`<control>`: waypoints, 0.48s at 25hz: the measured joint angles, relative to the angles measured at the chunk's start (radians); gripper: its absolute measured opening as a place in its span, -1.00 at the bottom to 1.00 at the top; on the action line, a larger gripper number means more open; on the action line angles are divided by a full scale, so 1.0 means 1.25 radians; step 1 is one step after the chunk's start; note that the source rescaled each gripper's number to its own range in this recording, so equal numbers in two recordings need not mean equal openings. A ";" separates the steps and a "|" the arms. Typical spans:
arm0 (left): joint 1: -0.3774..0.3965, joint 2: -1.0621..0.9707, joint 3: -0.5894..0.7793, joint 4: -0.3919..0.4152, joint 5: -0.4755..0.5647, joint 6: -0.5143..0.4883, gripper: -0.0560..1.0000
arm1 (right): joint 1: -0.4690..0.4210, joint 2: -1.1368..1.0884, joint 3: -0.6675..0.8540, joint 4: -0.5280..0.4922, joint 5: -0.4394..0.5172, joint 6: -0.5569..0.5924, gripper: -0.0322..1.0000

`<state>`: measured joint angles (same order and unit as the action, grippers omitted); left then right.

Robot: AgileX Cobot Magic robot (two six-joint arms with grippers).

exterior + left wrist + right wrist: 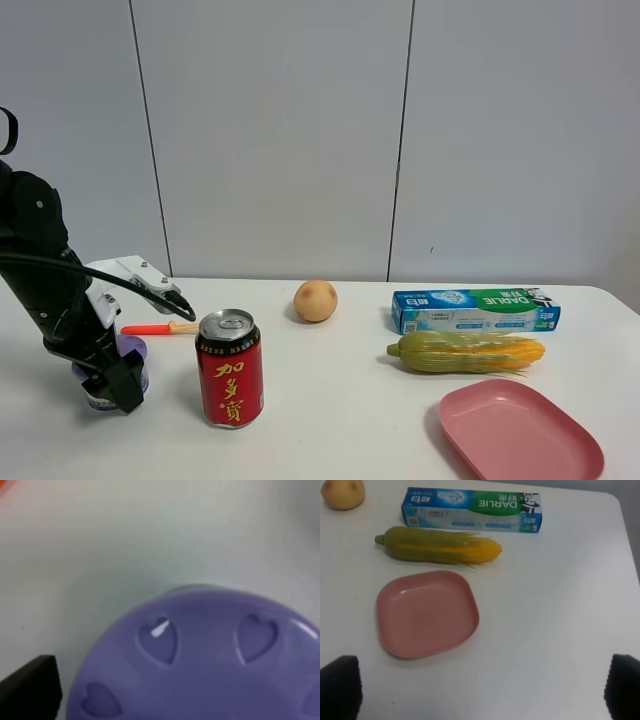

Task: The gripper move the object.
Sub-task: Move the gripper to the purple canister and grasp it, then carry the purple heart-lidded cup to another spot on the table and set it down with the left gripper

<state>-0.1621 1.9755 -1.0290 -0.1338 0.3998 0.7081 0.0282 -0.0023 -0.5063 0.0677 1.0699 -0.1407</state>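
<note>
Next, my left gripper grabs the small round tub (108,398) by its sides, below the lilac lid (130,345), to move the object.
The object (134,349) is a small round tub with a lilac lid, standing on the white table at the far left. In the left wrist view its lid (210,665), with heart-shaped dents, fills the lower part of the picture. My left gripper (112,385) reaches down around the tub, and its jaws stand on either side. One black fingertip (30,690) shows right against the lid's edge; the other is hidden. The tub's base looks to rest on the table. My right gripper (482,687) is open and empty above the table, and is out of the exterior high view.
A red drink can (230,368) stands just right of the tub. A thin red-orange stick (158,328) lies behind them. Farther right are a round yellow fruit (315,300), a toothpaste box (475,309), a corn cob (466,352) and a pink plate (520,430).
</note>
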 joint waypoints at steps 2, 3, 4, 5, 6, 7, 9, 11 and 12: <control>0.000 0.001 0.000 -0.002 0.000 0.000 1.00 | 0.000 0.000 0.000 0.000 0.000 0.000 1.00; 0.000 0.003 0.000 -0.002 0.000 0.000 0.99 | 0.000 0.000 0.000 0.000 0.000 0.000 1.00; 0.000 0.002 0.000 -0.002 0.000 0.000 0.84 | 0.000 0.000 0.000 0.000 0.000 0.000 1.00; 0.000 0.004 0.000 -0.002 0.000 0.000 0.50 | 0.000 0.000 0.000 0.000 0.000 0.000 1.00; 0.000 0.004 0.000 -0.002 0.000 0.000 -0.09 | 0.000 0.000 0.000 0.000 0.000 0.000 1.00; 0.000 0.004 0.000 -0.004 0.002 0.000 -0.76 | 0.000 0.000 0.000 0.000 0.000 0.000 1.00; 0.000 0.004 0.000 -0.003 0.004 0.001 -0.87 | 0.000 0.000 0.000 0.000 0.000 0.000 1.00; 0.000 0.001 0.000 -0.003 0.012 0.000 -0.87 | 0.000 0.000 0.000 0.000 0.000 0.000 1.00; 0.000 -0.004 0.000 -0.003 0.018 -0.001 -0.87 | 0.000 0.000 0.000 0.000 0.000 0.000 1.00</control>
<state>-0.1621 1.9711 -1.0290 -0.1379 0.4229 0.7069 0.0282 -0.0023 -0.5063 0.0677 1.0699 -0.1407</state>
